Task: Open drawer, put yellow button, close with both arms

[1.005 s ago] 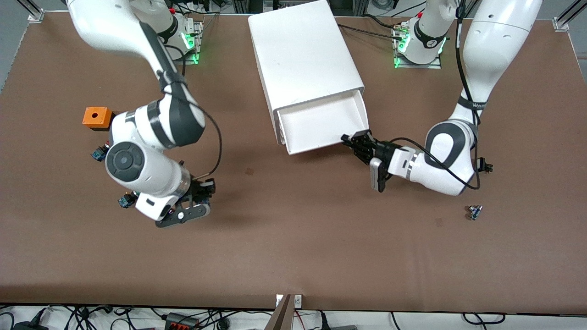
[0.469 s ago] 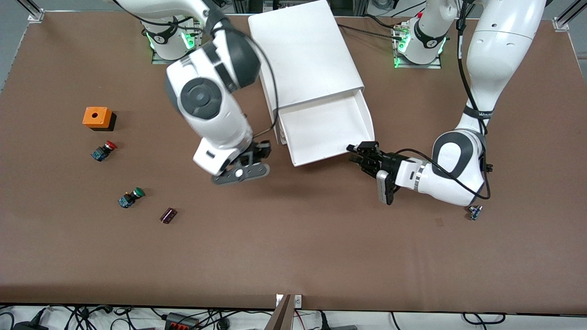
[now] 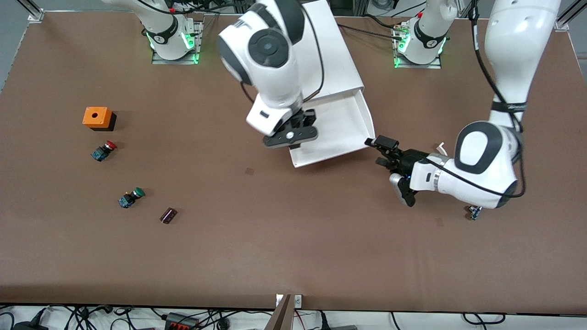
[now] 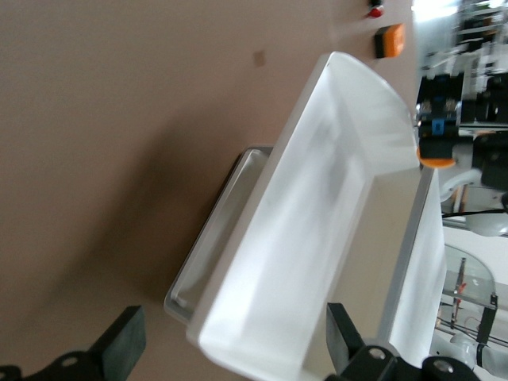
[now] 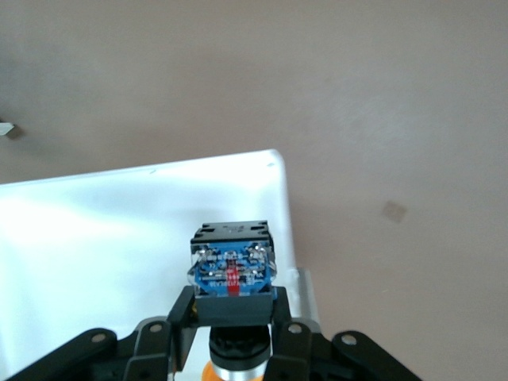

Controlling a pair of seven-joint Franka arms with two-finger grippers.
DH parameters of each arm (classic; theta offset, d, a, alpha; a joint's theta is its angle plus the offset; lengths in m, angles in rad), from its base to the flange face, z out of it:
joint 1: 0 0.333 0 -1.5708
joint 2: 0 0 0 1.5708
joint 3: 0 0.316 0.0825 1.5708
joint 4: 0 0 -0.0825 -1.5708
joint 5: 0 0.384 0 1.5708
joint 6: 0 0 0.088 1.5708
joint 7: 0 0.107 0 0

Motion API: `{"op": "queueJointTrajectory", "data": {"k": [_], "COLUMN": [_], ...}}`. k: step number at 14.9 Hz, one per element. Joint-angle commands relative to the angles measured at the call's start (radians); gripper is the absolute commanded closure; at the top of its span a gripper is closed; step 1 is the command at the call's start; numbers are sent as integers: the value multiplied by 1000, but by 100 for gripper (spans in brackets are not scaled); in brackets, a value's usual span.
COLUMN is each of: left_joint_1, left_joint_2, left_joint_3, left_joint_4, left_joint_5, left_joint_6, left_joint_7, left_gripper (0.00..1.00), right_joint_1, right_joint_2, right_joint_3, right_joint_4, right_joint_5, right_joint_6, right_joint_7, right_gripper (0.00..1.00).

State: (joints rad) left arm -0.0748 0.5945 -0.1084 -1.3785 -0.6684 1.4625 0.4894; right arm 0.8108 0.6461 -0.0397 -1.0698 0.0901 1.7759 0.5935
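The button's blue body [image 5: 232,268] still hangs above the bottom of the white drawer, so my right gripper should move it about 8 cm across, toward the middle of the drawer, and lower it about 6 cm toward that bottom before releasing.
The white drawer [image 3: 341,121] stands pulled out of its white cabinet [image 3: 330,68]. My right gripper [image 3: 293,133] hangs over the drawer's front corner toward the right arm's end. In the right wrist view it [image 5: 232,311] is shut on the yellow button [image 5: 232,266], blue-black body outward and orange cap between the fingers. The button also shows in the left wrist view [image 4: 435,151]. My left gripper [image 3: 379,151] is open beside the drawer's other front corner. In the left wrist view [image 4: 230,341] its fingers [image 4: 121,341] stand wide apart either side of the drawer's front end [image 4: 262,302], touching nothing.
Toward the right arm's end lie an orange box [image 3: 97,118], a red-capped button [image 3: 103,151], a green-capped button [image 3: 130,197] and a small dark part [image 3: 168,215]. Another small part [image 3: 473,212] lies by my left arm's elbow.
My right arm has carried the yellow button from the table near the green button to over the drawer. My left gripper pulled the drawer farther out, then drew away from its front.
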Motion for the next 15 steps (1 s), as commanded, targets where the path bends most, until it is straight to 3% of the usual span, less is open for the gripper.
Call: {"op": "queueJointTrajectory", "data": {"k": [1, 6, 9, 12, 15], "left_joint_1": [-2, -19, -23, -53, -51], "left_joint_2": [-7, -68, -73, -36, -24], "left_joint_3": [-2, -20, -25, -17, -14], "left_joint_4": [87, 88, 107, 165, 168], "left_joint_5": [154, 465, 634, 728, 730], "left_joint_6": [-80, -85, -96, -82, -30], "left_joint_7": [-148, -362, -362, -356, -367], "left_gripper": [0, 0, 0, 0, 0], "right_joint_1": [40, 108, 128, 126, 128], "right_joint_2": [39, 79, 99, 101, 112], "right_joint_3": [-15, -11, -9, -12, -12], "right_joint_4": [42, 42, 42, 41, 39], "right_joint_5": [-6, -43, -44, -46, -47], "right_joint_6": [7, 72, 94, 96, 103], "right_joint_7": [75, 202, 224, 220, 226], "right_gripper": [100, 100, 100, 100, 100]}}
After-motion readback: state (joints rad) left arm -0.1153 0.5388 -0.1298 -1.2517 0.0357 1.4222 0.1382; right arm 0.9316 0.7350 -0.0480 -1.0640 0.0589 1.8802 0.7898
